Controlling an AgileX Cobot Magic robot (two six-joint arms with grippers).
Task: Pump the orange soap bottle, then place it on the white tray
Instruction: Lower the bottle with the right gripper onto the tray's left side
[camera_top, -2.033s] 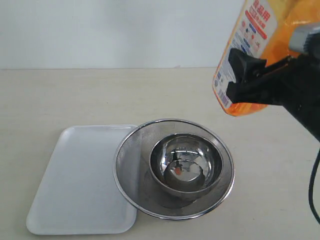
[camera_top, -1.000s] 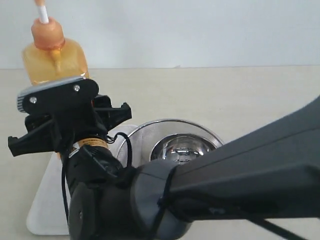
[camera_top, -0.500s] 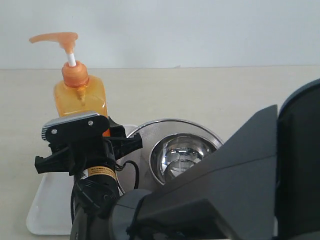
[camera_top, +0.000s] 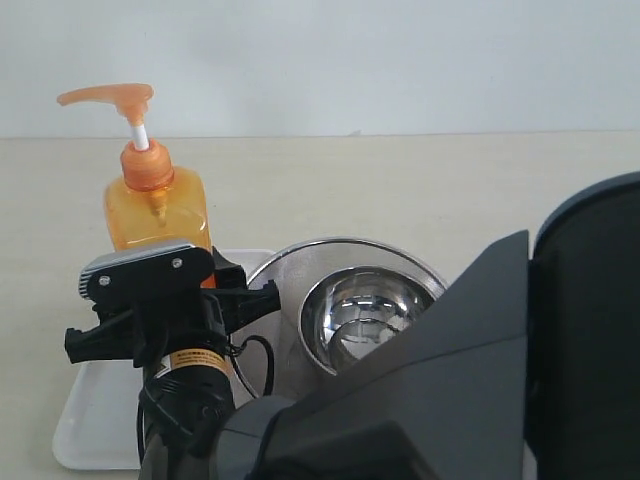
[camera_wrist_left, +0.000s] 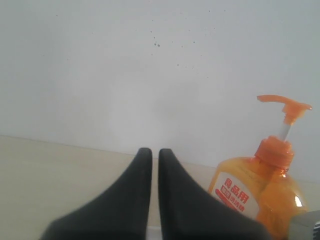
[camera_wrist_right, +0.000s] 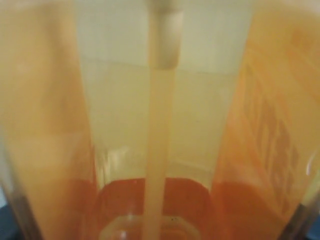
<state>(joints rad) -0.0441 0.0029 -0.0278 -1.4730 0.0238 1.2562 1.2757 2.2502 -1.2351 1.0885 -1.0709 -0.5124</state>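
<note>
The orange soap bottle is upright over the white tray in the exterior view and would stand there, so it is time for my right gripper to open now.
The orange soap bottle stands upright over the white tray, pump head raised on its white stem and pointing left. My right gripper has reached across to the left and is shut on the bottle's lower body, hiding its base, so I cannot tell whether it touches the tray. Translucent orange plastic of the bottle fills the right wrist view. My left gripper is shut and empty, and in its wrist view the bottle stands apart to one side.
A round steel mesh strainer with a shiny steel bowl inside it sits right beside the tray. The right arm's dark body blocks the lower right of the exterior view. A white wall stands behind the beige table.
The right arm swung the bottle from the upper right across to the left, over the tray. In the last half second it sank slightly and shifted a little left. The left gripper stayed shut.
</note>
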